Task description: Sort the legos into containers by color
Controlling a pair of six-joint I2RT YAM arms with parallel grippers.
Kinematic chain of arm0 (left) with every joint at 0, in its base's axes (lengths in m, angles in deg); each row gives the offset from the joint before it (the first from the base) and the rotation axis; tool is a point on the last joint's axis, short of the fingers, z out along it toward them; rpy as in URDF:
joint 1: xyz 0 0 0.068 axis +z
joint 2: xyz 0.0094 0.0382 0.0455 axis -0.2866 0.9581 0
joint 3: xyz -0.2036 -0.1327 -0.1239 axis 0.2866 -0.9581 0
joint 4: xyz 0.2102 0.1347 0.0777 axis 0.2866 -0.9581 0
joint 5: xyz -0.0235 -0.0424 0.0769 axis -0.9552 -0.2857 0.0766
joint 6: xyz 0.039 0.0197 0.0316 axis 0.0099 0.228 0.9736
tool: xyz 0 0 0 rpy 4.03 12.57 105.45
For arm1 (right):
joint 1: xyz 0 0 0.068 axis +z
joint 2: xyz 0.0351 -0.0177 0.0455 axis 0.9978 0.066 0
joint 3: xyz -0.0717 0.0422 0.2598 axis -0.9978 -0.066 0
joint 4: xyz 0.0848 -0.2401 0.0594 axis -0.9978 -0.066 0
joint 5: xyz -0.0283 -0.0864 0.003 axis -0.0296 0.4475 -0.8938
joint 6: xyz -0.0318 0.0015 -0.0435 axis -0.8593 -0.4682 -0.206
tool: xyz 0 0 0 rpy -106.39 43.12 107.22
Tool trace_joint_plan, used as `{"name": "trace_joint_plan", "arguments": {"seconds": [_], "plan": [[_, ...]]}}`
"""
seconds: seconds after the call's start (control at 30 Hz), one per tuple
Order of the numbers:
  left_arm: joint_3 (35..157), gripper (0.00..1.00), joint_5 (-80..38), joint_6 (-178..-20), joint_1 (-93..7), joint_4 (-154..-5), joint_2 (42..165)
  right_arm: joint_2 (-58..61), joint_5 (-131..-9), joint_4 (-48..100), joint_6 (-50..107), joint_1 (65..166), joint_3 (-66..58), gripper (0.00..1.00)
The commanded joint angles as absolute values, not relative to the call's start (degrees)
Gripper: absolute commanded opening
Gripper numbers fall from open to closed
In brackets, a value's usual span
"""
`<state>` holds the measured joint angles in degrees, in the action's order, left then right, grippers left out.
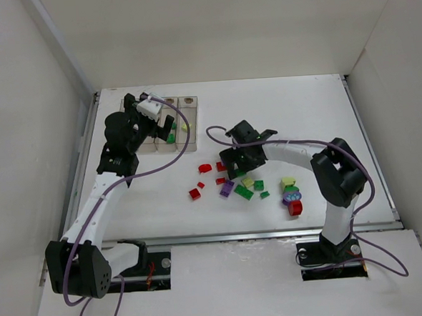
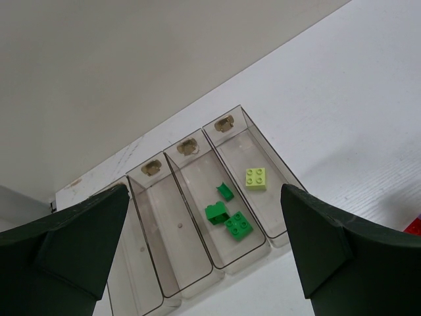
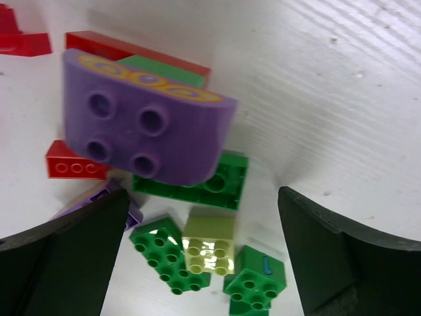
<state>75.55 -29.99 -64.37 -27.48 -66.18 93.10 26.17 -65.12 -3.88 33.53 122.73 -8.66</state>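
Observation:
My right gripper takes hold of the flat green lego by its short ends next, so its long sides stay free for my left gripper.
The containers (image 2: 164,230) are clear bins in a row at the table's back left (image 1: 188,102). One bin holds three green legos (image 2: 227,216); the bin to its right holds a pale yellow one (image 2: 256,178). My left gripper (image 2: 204,201) hangs open above the bins (image 1: 154,111), holding nothing. My right gripper (image 3: 202,194) is open over the loose pile (image 1: 239,169). A purple rounded brick (image 3: 148,135) looms large and blurred, outside the fingers. Below it lie green bricks (image 3: 168,260), a pale yellow brick (image 3: 209,247) and red ones (image 3: 72,168).
More loose legos lie scattered mid-table: red (image 1: 194,193), purple (image 1: 226,188), green (image 1: 243,192), and a small stack of yellow, purple and red (image 1: 293,196) by the right arm. White walls enclose the table on three sides.

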Motion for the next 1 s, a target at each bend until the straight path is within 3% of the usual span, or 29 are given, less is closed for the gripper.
{"name": "trace_joint_plan", "arguments": {"seconds": [0.0, 0.47, 0.7, 0.83, 0.87, 0.97], "plan": [[75.92, 1.00, -30.30, -64.32, -27.73, -62.88, 92.76, 25.16, -64.42, -1.62, 35.64, 124.01, -6.43, 1.00], [75.39, 1.00, -30.30, -64.32, -27.73, -62.27, 92.23, 29.47, -58.27, -3.46, 37.40, 126.12, -3.53, 0.94], [74.87, 1.00, -30.30, -64.32, -27.73, -61.74, 91.70, 30.00, -57.65, -3.98, 38.55, 126.12, -4.05, 0.77], [74.87, 1.00, -30.30, -64.32, -27.73, -61.74, 91.70, 29.30, -56.34, -4.60, 39.07, 126.12, -4.58, 0.49], [74.87, 1.00, -30.30, -64.32, -27.73, -61.74, 91.70, 28.34, -56.33, -5.21, 39.07, 126.12, -4.58, 0.36], [74.87, 1.00, -31.87, -60.65, -27.73, -62.61, 91.70, 25.26, -55.54, -6.62, 39.07, 125.51, -4.58, 0.18]]}}
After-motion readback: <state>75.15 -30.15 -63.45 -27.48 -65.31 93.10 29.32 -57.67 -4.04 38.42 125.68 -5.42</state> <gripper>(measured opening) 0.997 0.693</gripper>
